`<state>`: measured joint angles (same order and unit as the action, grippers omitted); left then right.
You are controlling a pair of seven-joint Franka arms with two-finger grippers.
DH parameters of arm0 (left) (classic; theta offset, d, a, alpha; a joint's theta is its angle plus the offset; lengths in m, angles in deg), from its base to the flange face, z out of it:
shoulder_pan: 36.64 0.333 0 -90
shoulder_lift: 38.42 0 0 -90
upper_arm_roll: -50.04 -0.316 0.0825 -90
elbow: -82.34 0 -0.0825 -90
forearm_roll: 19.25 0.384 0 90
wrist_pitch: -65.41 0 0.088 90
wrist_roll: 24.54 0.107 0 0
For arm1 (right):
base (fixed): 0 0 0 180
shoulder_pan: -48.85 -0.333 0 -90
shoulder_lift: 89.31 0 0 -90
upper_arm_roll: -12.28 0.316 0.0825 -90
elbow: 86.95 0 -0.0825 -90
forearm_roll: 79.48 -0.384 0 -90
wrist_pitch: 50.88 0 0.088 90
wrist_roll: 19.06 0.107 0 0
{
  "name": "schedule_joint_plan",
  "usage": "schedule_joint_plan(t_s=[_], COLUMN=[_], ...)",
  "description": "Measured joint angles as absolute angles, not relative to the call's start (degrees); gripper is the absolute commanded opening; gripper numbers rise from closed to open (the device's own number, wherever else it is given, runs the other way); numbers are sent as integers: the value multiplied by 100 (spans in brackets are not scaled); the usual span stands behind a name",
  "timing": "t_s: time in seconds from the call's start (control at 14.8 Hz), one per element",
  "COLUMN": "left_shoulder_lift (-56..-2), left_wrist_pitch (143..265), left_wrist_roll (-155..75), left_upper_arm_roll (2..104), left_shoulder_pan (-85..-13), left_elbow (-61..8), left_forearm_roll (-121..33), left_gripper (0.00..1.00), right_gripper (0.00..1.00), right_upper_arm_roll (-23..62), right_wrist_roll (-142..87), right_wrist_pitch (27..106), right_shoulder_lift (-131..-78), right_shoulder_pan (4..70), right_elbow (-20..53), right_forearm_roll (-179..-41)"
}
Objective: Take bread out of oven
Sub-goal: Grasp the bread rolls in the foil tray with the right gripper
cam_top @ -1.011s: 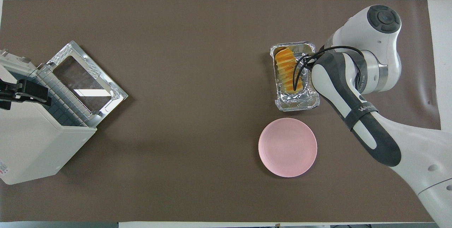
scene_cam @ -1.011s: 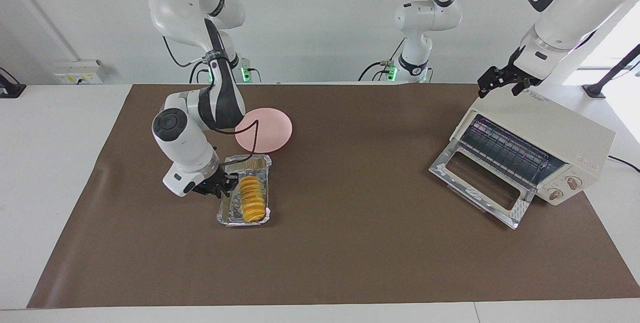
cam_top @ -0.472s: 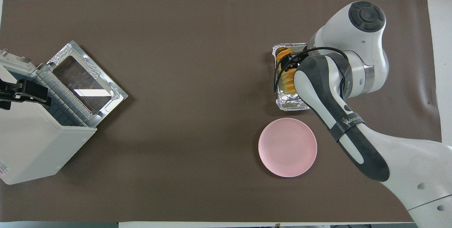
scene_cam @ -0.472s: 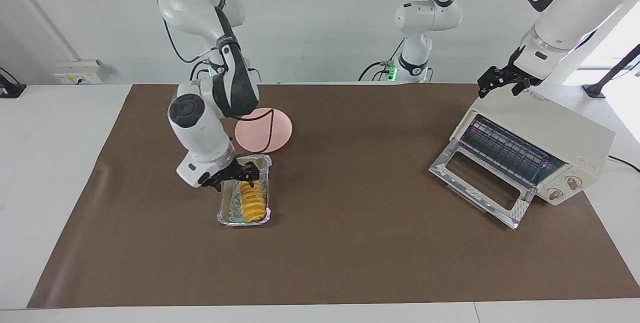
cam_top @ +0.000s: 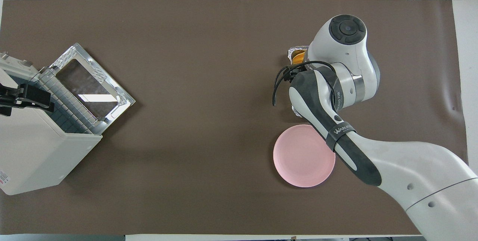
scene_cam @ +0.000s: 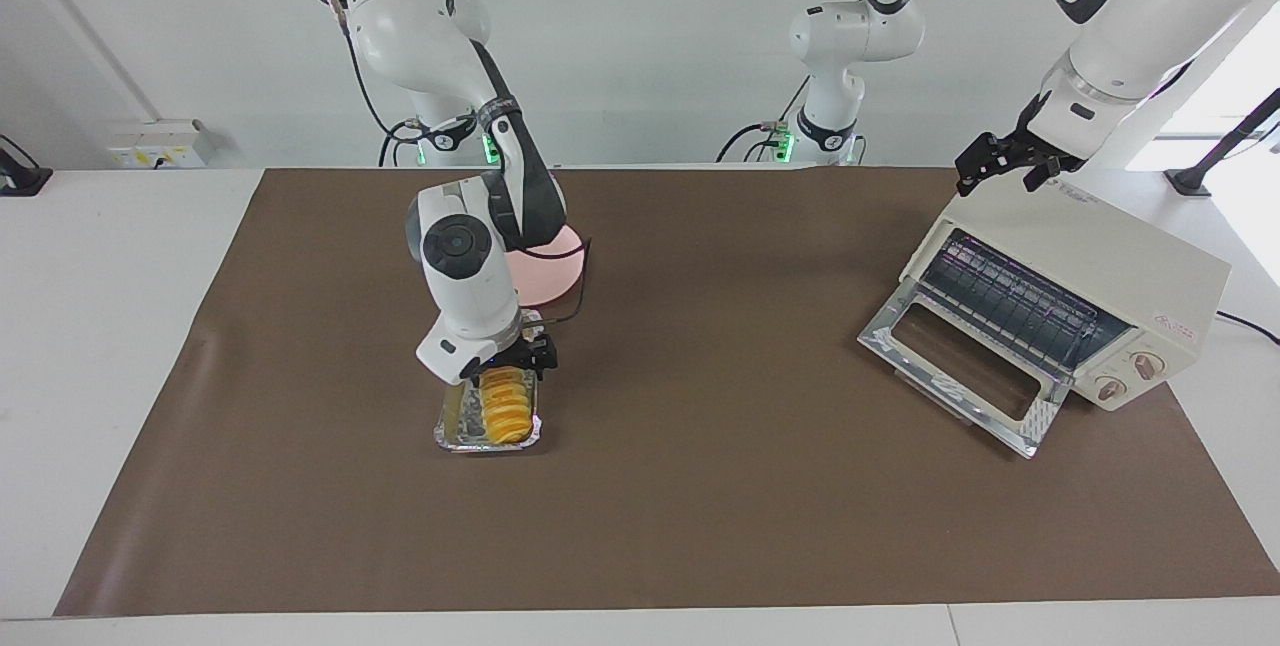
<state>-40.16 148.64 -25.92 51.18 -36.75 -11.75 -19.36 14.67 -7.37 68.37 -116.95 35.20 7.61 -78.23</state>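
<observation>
The robot's right gripper needs to move the bread out to the plate point(cam_top: 303, 156) next, so it should grab the bread point(cam_top: 298, 56) across its ridged middle.
The bread point(scene_cam: 503, 404), a ridged golden-yellow loaf, lies in a silver foil tray point(scene_cam: 452, 423) on the brown mat, toward the right arm's end of the table. My right gripper point(scene_cam: 510, 363) hangs low over the loaf's end nearer the robots, fingers spread on either side of it. In the overhead view my right arm covers almost all of the tray, and only a tip of the bread point(cam_top: 298, 56) shows. The cream oven point(scene_cam: 1100, 266) stands at the left arm's end, door point(scene_cam: 960, 371) dropped open, wire rack bare. My left gripper point(scene_cam: 1000, 176) hangs open well above the oven.
A round pink plate point(scene_cam: 560, 271) lies just nearer the robots than the foil tray, partly covered by my right arm; it shows in the overhead view point(cam_top: 298, 159). The base of my left arm stands at the table's back edge. The brown mat point(scene_cam: 700, 486) covers the table.
My right gripper has swung from beside the foil tray's edge to over the bread, turning as it went. The tray, bread, oven and left gripper have not moved.
</observation>
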Motion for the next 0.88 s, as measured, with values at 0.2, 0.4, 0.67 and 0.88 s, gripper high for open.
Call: schedule_joint_plan(t_s=[0.2, 0.4, 0.67, 0.88], left_shoulder_lift=[-4016, -4016, -4016, -4016], left_wrist_pitch=[14864, 14864, 14864, 14864], left_wrist_roll=[-2592, -2592, -2592, -2592], left_upper_arm_roll=[5118, 5118, 5118, 5118], left_shoulder_pan=[-3675, -3675, -3675, -3675], left_elbow=[-1175, -1175, -1175, -1175], left_forearm_roll=[-1936, -1936, -1936, -1936], left_gripper=[100, 100, 100, 100], right_gripper=[100, 100, 100, 83], right_upper_arm_roll=[1465, 1465, 1469, 1470], right_wrist_roll=[-738, -739, -745, -747], right_wrist_pitch=[6774, 6735, 6885, 6961], right_shoulder_lift=[-11693, -11694, -11747, -11768], right_shoulder_pan=[3589, 3610, 3590, 3588], right_elbow=[654, 618, 812, 919], right_forearm_roll=[-7819, -7817, -7685, -7608])
